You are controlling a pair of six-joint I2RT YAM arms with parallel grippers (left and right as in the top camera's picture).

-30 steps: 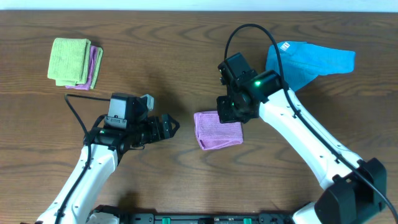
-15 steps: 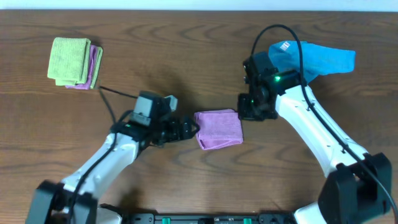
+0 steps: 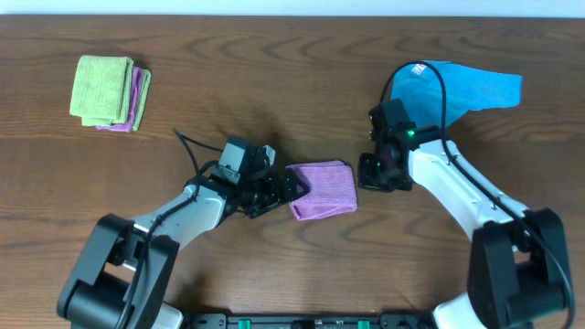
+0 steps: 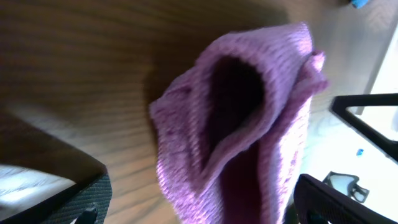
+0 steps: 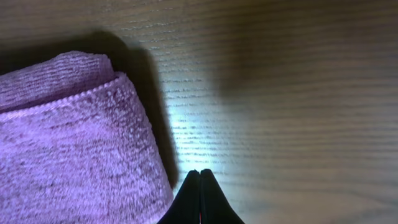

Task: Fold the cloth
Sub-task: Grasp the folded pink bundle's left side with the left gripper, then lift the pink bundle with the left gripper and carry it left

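Note:
The purple cloth's layers are gaping. My left gripper will next grab them together at the purple cloth's edge nearest the green cloth, to lay them there still folded.
A folded purple cloth (image 3: 324,188) lies on the wooden table at the centre. My left gripper (image 3: 294,185) is open at its left edge. In the left wrist view the cloth (image 4: 249,124) bulges between my spread fingers (image 4: 199,208), with its folded layers gaping. My right gripper (image 3: 367,172) is shut and empty, just right of the cloth. In the right wrist view its closed tips (image 5: 199,177) rest over bare wood beside the cloth's right edge (image 5: 74,143).
A blue cloth (image 3: 462,89) lies unfolded at the back right. A folded green cloth (image 3: 101,89) sits on a folded purple one (image 3: 140,93) at the back left. The wooden table (image 3: 274,82) spreads around them.
My left gripper has moved right, up to the purple cloth's left edge. My right gripper has moved right, off the cloth.

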